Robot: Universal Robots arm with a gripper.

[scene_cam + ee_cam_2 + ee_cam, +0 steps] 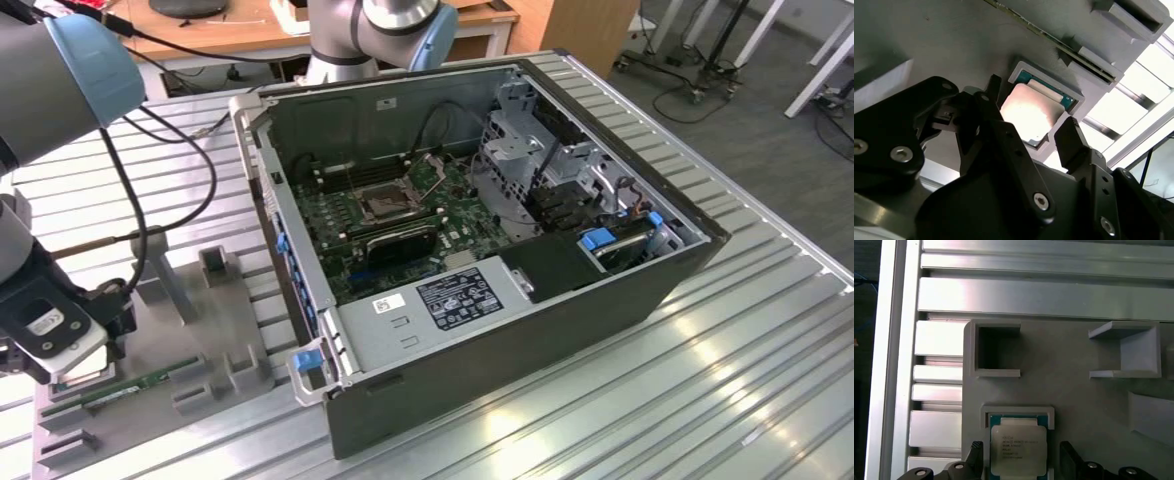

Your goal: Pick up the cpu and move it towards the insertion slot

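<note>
The sides of the grey nest wrap the chip's corners and leave gaps at the chip's side edges. My gripper will grab the chip by its side edges there.
The cpu (1018, 447) is a thin square chip with a silver top and a teal rim. It lies flat in a grey nest (1017, 411) on the fixture plate, and the second wrist view shows the cpu (1029, 107) too. My gripper (1021, 452) is open, with one black finger (976, 451) on each side of the chip and a small gap at both edges. In the exterior view the gripper (64, 362) hangs low over the fixture plate at that view's left. The insertion slot (387, 205) is the dark square socket on the motherboard inside the open computer case.
The grey fixture plate (220, 330) carries raised holders (996, 351) and a long green memory stick (134, 384). The open case (441, 330) stands in the middle of the ribbed aluminium table (747, 350). A black cable (147, 190) loops down along my arm.
</note>
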